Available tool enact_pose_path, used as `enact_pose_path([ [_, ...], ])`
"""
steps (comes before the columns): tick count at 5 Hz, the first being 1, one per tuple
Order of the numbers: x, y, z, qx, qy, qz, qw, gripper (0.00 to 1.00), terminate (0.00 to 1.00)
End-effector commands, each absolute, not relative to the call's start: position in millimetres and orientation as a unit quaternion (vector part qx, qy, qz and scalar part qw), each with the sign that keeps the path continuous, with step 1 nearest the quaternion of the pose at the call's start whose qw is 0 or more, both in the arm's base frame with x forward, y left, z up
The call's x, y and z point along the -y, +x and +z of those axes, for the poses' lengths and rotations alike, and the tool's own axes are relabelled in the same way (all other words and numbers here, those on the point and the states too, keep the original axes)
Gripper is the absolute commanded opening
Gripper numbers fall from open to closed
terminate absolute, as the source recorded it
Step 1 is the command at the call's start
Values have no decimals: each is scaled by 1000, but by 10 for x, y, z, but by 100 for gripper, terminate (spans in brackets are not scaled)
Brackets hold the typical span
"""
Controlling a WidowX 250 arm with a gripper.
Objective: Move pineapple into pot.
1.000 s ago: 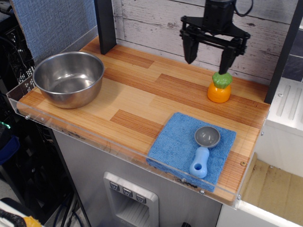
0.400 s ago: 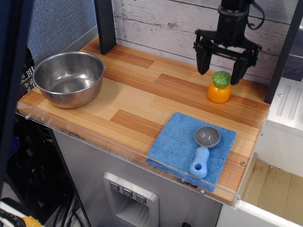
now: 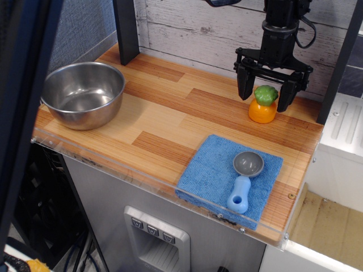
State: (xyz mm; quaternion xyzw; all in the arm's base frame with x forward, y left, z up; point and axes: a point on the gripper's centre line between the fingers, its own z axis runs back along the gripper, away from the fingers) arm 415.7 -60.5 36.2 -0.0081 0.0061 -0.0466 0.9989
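Note:
My gripper grabs the pineapple by its bumpy green top [image 3: 266, 94] next, to move it into the steel pot [image 3: 84, 96].
The pineapple [image 3: 263, 104], a small toy with an orange body and a bumpy green top, stands upright at the back right of the wooden counter. My black gripper [image 3: 265, 93] hangs over it, open, with one finger on each side of the green top and no visible contact. The pot [image 3: 83, 93], a wide shiny steel bowl, sits empty at the far left of the counter, far from the gripper.
A blue cloth [image 3: 229, 178] lies at the front right with a blue-handled grey scoop [image 3: 244, 179] on it. A black post [image 3: 126, 29] stands at the back left. A clear acrylic lip [image 3: 142, 178] runs along the counter's front edge. A dark blurred bar crosses the left foreground.
My gripper has moved right and come down, from above and left of the pineapple to straddling its green top. The pineapple has not moved. A dark bar has come into the left foreground.

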Motion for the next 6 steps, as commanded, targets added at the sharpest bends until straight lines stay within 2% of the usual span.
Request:
enact_pose_path([
  [1,610,4222,603,25,-4,-49,998,0,0],
  [2,603,4210,688,46,13,-72,996,0,0],
  [3,605,4166,940,86,34,-99,991,0,0],
  [4,442,4039,1259,113,19,-83,990,0,0],
  [5,80,3867,1359,102,6,-47,994,0,0],
  [6,-365,3698,1335,86,-4,-12,996,0,0],
])
